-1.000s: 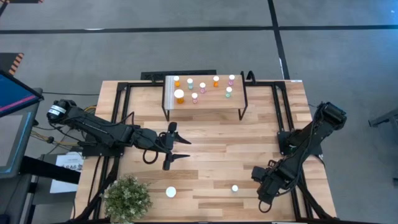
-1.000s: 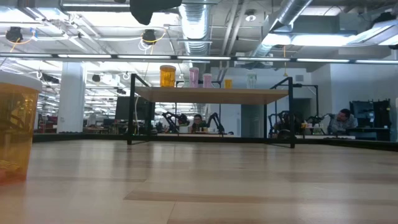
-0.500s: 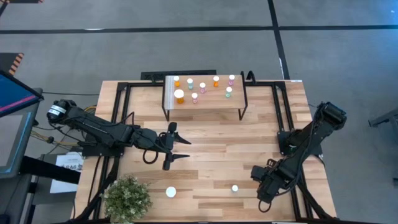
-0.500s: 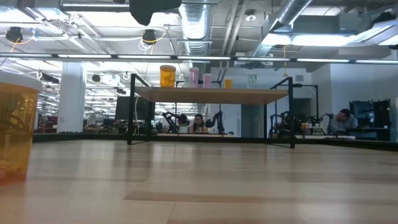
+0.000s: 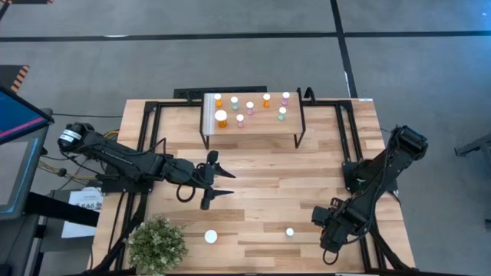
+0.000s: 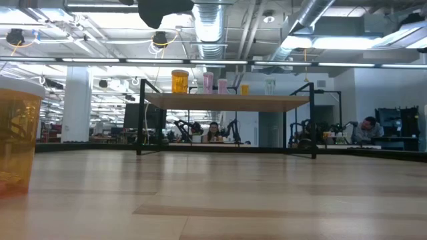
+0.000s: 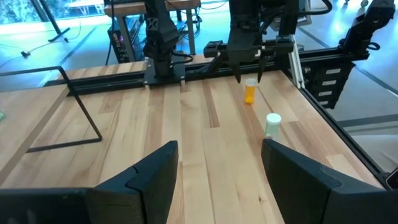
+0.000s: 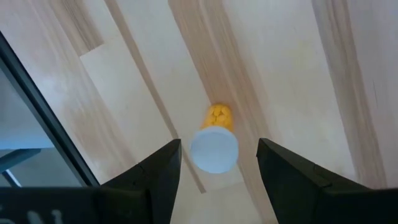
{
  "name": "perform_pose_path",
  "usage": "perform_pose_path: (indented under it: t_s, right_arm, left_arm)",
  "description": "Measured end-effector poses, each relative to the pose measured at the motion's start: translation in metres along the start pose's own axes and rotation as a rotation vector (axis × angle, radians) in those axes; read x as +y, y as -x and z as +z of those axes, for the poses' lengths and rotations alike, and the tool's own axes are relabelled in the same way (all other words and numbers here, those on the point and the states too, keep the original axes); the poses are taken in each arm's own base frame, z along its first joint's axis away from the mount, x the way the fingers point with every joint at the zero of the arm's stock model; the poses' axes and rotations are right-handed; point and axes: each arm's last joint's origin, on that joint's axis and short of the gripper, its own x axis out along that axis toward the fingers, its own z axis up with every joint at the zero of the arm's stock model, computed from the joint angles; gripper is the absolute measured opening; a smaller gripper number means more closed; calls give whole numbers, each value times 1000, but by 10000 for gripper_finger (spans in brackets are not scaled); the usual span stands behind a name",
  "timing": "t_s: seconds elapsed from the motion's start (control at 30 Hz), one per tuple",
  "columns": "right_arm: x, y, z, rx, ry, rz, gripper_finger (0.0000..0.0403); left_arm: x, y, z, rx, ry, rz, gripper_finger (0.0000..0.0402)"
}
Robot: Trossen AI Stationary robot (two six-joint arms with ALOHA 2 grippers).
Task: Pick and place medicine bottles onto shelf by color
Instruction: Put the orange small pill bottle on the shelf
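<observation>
My right gripper closes on the white cap [image 8: 214, 150] above the orange bottle body now, since its fingers are level with the cap, one on each side.
The shelf [image 5: 253, 126] stands at the table's far edge with several small orange, green and pink bottles and one larger orange bottle [image 5: 221, 117] upright on its top. A small orange bottle [image 8: 215, 144] stands upright on the table under my right gripper [image 8: 214, 168]. That gripper is open, with its fingers above and on either side of the white cap, also shown in the left wrist view [image 7: 249, 71]. A small green bottle [image 5: 290, 231] and a large orange bottle [image 5: 211, 237] stand near the near edge. My left gripper [image 5: 218, 184] waits open mid-table.
A potted plant [image 5: 157, 244] sits at the near left corner. Black frame rails [image 5: 146, 130] run along the table's sides. In the low view the large orange bottle [image 6: 15, 140] looms at the left. Bare wood lies between the shelf and the loose bottles.
My right arm has shifted slightly toward the table's near edge over the small orange bottle. Nothing else has visibly moved.
</observation>
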Motion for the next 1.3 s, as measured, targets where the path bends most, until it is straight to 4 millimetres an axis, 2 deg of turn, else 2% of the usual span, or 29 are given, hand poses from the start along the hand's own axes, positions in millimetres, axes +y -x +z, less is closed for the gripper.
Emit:
perform_pose_path:
  t_s: [0.57,0.7,1.07,1.3]
  right_arm:
    - [-4,-8,0,1,-17,-4,230]
    - [-5,-8,0,0,-17,-5,212]
    - [-3,-7,0,-4,-11,13,132]
    - [2,-1,7,-14,-17,42,127]
  left_arm:
    - [0,0,0,5,2,0,221]
    - [0,0,0,5,2,0,221]
    - [0,0,-1,10,1,0,221]
    - [0,0,-1,9,1,0,221]
